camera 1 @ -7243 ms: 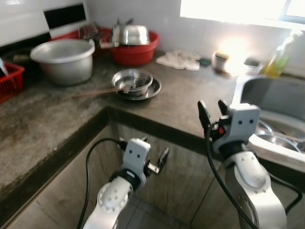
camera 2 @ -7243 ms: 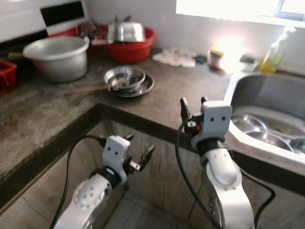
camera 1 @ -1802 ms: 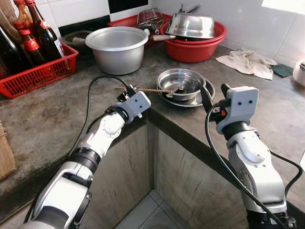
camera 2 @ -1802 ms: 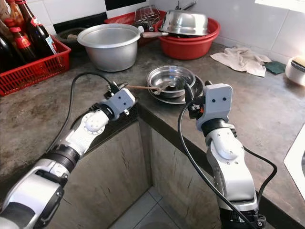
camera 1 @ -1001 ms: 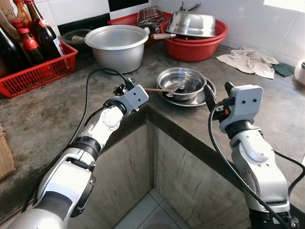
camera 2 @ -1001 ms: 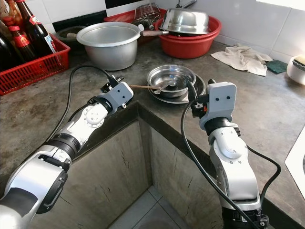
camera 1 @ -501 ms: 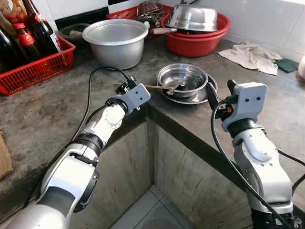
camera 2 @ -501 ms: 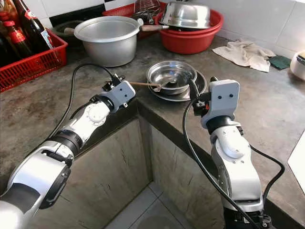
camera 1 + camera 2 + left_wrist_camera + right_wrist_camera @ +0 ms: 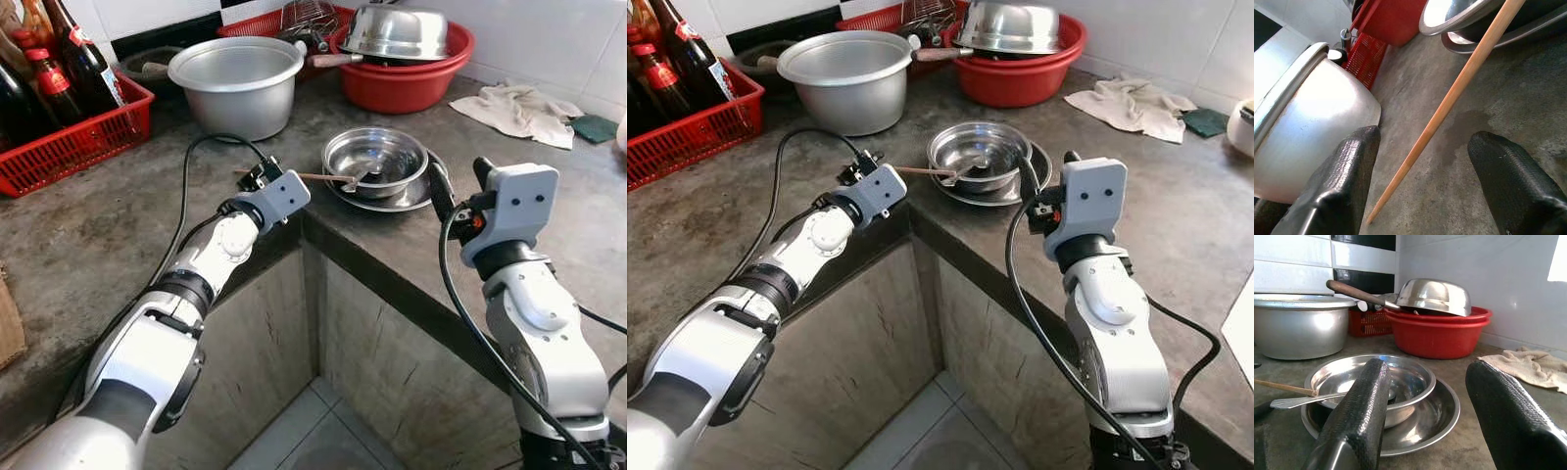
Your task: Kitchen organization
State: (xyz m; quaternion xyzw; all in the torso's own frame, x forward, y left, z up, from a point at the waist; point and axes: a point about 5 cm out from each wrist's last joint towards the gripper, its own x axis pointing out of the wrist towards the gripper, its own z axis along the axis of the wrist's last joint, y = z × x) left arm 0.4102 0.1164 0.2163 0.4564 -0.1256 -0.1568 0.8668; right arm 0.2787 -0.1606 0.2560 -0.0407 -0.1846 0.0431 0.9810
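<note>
My left gripper grabs the thin wooden stick by its loose end [image 9: 242, 172] next, since the stick's far end rests inside the steel bowl [image 9: 375, 160] beside a spoon.
A steel bowl [image 9: 375, 159] sits on a steel plate [image 9: 416, 198] near the counter's inner corner. A spoon [image 9: 1303, 401] and a thin wooden stick [image 9: 313, 177] lean in the bowl, the stick's free end pointing left. My left gripper [image 9: 257, 176] is at that free end, low over the counter. It is open, and the stick [image 9: 1449, 103] runs between its two fingers [image 9: 1347, 181] without being pinched. My right gripper [image 9: 456, 186] is open just right of the plate, aimed at the bowl [image 9: 1371, 382], nothing between its fingers [image 9: 1508, 416].
A big aluminium pot [image 9: 235, 83] stands behind the bowl. A red basin [image 9: 402, 83] with an upturned steel bowl is at the back. A red crate of bottles [image 9: 59, 108] is far left, a cloth [image 9: 514, 108] to the right. The counter edge [image 9: 323, 240] drops to the floor.
The view stayed on the bowl, barely shifting. My left arm stayed over the counter at the stick's end, shifting only slightly. In the last half second almost nothing moved.
</note>
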